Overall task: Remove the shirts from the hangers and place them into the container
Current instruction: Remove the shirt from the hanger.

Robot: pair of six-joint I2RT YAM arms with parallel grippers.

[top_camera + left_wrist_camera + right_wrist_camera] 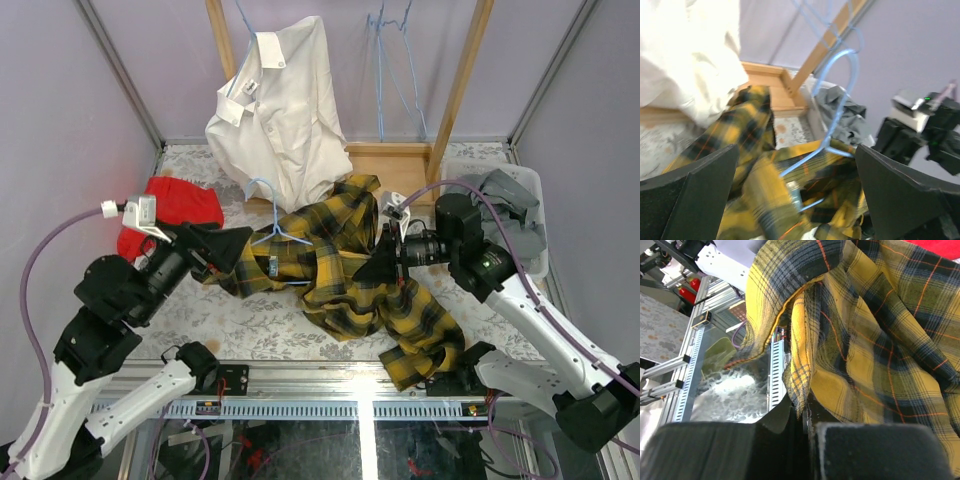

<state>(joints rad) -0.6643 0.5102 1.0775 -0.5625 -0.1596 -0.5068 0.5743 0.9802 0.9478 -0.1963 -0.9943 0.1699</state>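
My left gripper will grab the light-blue hanger (272,222) at the neck below its hook, so its arms can slide out of the plaid shirt.
The yellow-and-black plaid shirt (345,275) lies spread across the middle of the table, with a light-blue hanger (272,222) still in it. My left gripper (228,250) is open at the shirt's left end. In the left wrist view its fingers (695,195) stand wide on either side of the plaid cloth (760,175) and the hanger (837,100). My right gripper (385,262) is shut on the shirt, pinching a fabric edge (805,385) between the jaws (807,415). A white shirt (275,110) hangs on the rack. The white container (535,205) at the right holds a grey shirt (500,192).
Bare blue hangers (385,70) hang on the wooden rack (455,90), whose base (390,160) sits behind the plaid shirt. A red cloth (180,205) lies at the left. The plaid shirt's lower part drapes over the table's front rail (300,385).
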